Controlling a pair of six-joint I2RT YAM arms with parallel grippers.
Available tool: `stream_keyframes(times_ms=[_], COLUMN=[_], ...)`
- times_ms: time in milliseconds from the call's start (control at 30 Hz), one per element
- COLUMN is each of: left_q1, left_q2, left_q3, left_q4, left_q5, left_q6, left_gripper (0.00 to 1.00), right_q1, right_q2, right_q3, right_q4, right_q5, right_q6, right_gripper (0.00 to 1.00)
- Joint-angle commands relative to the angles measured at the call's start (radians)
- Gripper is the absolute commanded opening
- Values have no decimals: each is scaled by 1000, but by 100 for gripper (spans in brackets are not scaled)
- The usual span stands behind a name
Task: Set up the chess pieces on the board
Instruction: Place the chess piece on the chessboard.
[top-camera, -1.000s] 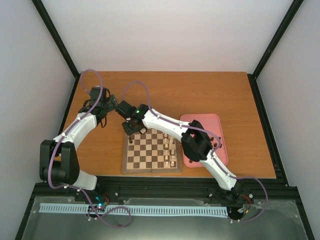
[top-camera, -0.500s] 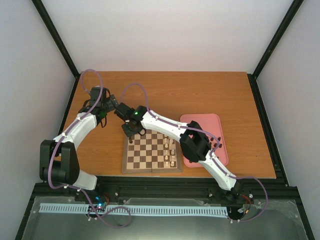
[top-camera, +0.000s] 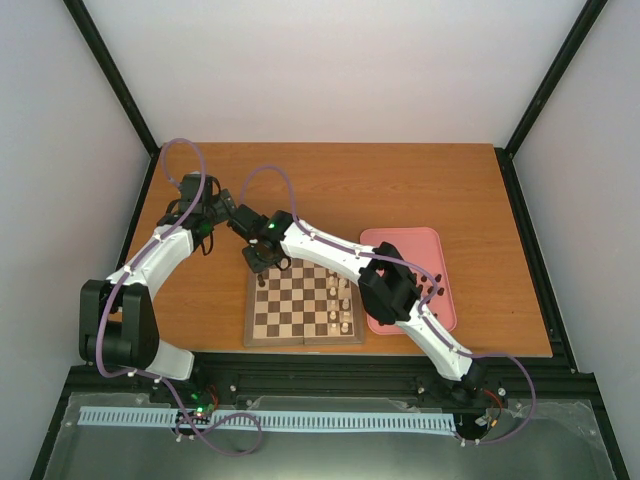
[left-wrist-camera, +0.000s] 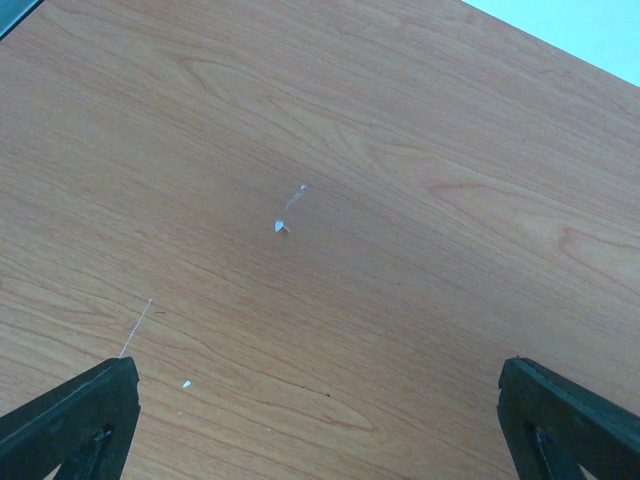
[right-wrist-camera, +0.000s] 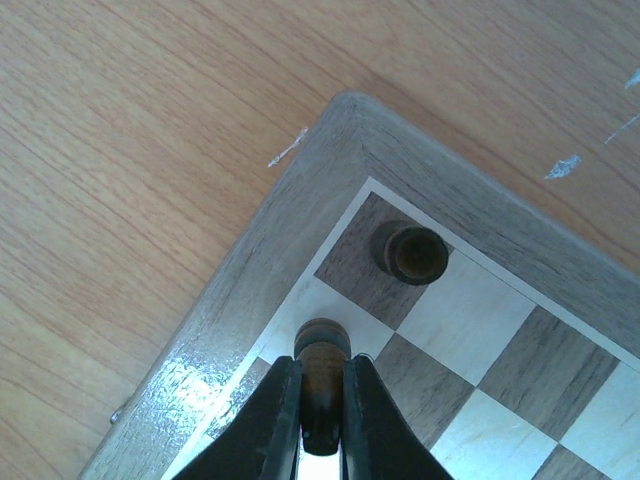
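Observation:
The dark chess piece is standing upright with its base in the light edge square, so it is time for my right gripper to let go.
The board (top-camera: 300, 320) lies on the table in front of the arms; its far-left corner fills the right wrist view (right-wrist-camera: 300, 190). My right gripper (top-camera: 262, 266) (right-wrist-camera: 321, 400) is shut on a dark chess piece (right-wrist-camera: 322, 345), held upright over the light edge square beside the corner. Another dark piece (right-wrist-camera: 410, 252) stands on the dark corner square. A few more dark pieces (top-camera: 432, 288) lie on the pink tray. My left gripper (top-camera: 208, 222) (left-wrist-camera: 318, 392) is open and empty over bare table, left of the board.
The pink tray (top-camera: 405, 245) sits right of the board. Cream-white pieces (top-camera: 341, 300) stand in rows along the board's right side. Small white specks (left-wrist-camera: 282, 226) mark the tabletop under the left gripper. The right forearm crosses above the board.
My right gripper, with the dark piece in it, has shifted slightly left toward the board's far-left corner. The left arm has barely moved.

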Motion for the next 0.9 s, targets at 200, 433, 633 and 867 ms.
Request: stream_keyframes(times_ms=[200, 433, 633, 867], left_q1=[-5, -6, -5, -7], left_q2=[-2, -8, -10, -9], left_q3=[31, 28, 28, 29], left_q4=[-4, -4, -6, -5], left_q5=[-8, -8, -8, -9], left_q6=[9, 9, 9, 9], left_gripper=[100, 100, 100, 100], right_q1=[13, 15, 15, 15], right_q2=[0, 3, 5, -15], right_q3=[1, 1, 5, -3], right_q4=[-32, -21, -15, -19], right_q5=[-6, -2, -6, -8], right_q6=[-7, -9, -11, -16], right_gripper=[9, 10, 13, 19])
